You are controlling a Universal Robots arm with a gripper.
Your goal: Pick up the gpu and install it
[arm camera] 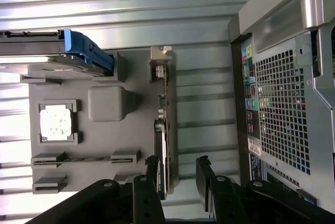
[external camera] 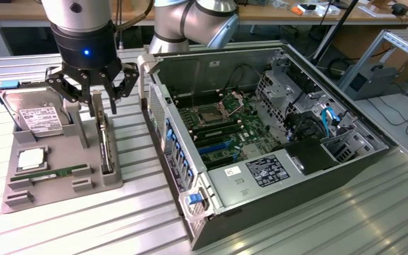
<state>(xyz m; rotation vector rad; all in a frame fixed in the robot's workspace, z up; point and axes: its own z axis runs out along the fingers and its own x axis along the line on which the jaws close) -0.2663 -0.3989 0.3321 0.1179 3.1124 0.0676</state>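
I should next install the GPU, so I need to grab it with my gripper by its exposed upper edge. The GPU's lower edge sits down in the grey holder's slot (external camera: 110,177).
The gpu (external camera: 104,144) is a thin dark card standing on edge in a slot along the grey holder (external camera: 96,182), on the side nearest the computer case. In the wrist view the gpu (arm camera: 163,132) appears edge-on, with its silver bracket (arm camera: 160,63) at the far end. My gripper (external camera: 95,99) hangs open just above the card's upper end. In the wrist view the gripper (arm camera: 179,176) straddles the card's near end, one finger (arm camera: 152,169) close beside it and the other finger (arm camera: 203,170) well apart. Nothing is held.
The holder also carries a silver hard drive (external camera: 40,116) with a blue end piece (arm camera: 86,51), a square processor chip (external camera: 32,158) and a green memory stick (external camera: 55,172). The open computer case (external camera: 346,159) lies on the exterior view's right, with its motherboard (external camera: 222,130) exposed.
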